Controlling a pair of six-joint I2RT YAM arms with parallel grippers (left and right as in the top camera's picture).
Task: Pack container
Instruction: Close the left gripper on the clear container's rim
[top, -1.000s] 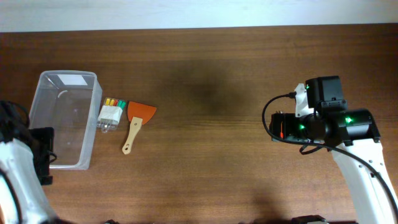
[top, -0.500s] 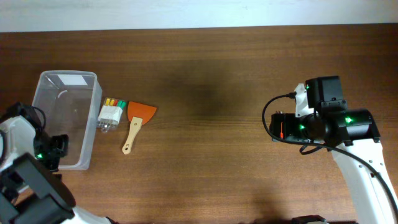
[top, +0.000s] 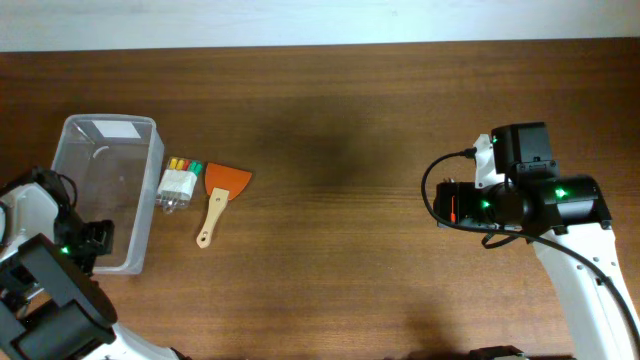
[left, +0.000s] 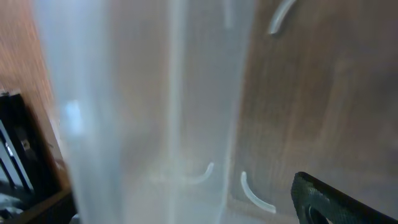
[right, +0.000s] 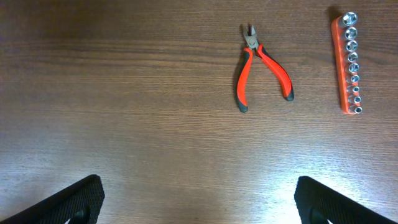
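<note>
My left gripper is going to grab the container (top: 105, 190) next by its clear near-end side (top: 108, 266), to carry it to the middle of the table. Its opening then stays free for packing.
The container (top: 105, 190) is a clear tub with a white label at its far end, standing at the table's left. My left gripper (top: 93, 242) is at its near end. In the left wrist view the tub's blurred clear wall (left: 155, 106) fills the frame and lies between the wide-apart fingers of the open left gripper (left: 186, 208). My right gripper (top: 455, 203) hovers over the right side, open and empty, as its wrist view (right: 199, 205) shows.
A pack of coloured markers (top: 178, 183) and an orange scraper with a wooden handle (top: 217, 198) lie just right of the tub. Red-handled pliers (right: 261, 65) and an orange socket rail (right: 350, 62) lie on the table ahead of the right gripper.
My left arm has come down at the tub's near end. The right arm and the objects have not moved.
</note>
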